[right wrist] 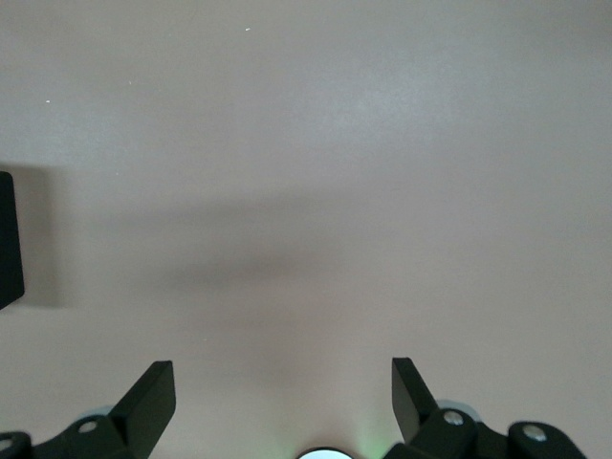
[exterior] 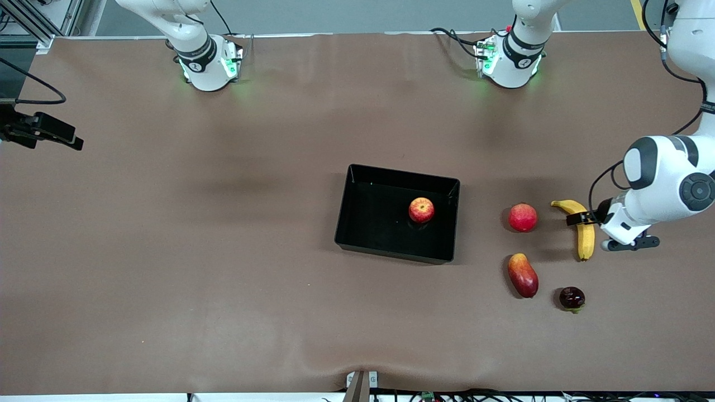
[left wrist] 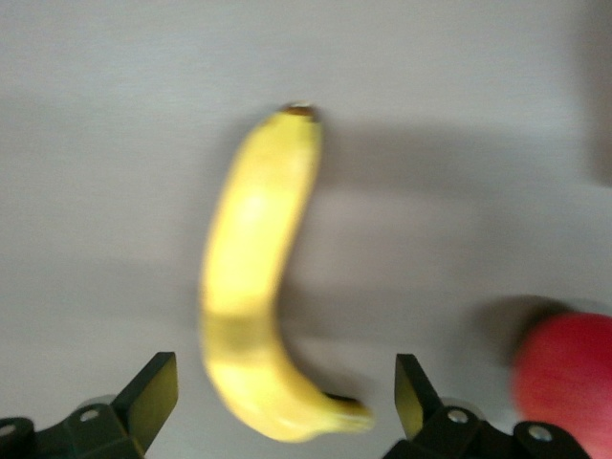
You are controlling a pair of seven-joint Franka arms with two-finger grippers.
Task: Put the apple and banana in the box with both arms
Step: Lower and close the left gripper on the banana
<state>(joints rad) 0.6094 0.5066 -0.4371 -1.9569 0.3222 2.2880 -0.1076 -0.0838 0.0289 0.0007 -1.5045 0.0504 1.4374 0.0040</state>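
The banana needs to go in the black box, so my left gripper should next pick it up by its curved part beside the stem (exterior: 573,207) (left wrist: 247,368).
The apple (exterior: 421,210), red with yellow patches, lies inside the black box (exterior: 368,184) at mid-table. The yellow banana (exterior: 585,237) lies on the table toward the left arm's end, beside a plain red round fruit (exterior: 523,218). My left gripper (exterior: 584,219) hangs open over the banana's end that is farther from the front camera. In the left wrist view the banana (left wrist: 258,268) has one tip between the spread fingers of the left gripper (left wrist: 285,397), untouched. My right gripper (right wrist: 284,397) is open over bare table, with a corner of the box (right wrist: 8,239) at the frame's edge. It shows in the front view.
A red-yellow mango (exterior: 523,275) and a small dark fruit (exterior: 572,298) lie nearer the front camera than the banana. The red round fruit (left wrist: 569,382) shows beside one left finger. My black right gripper juts in at the right arm's end of the table.
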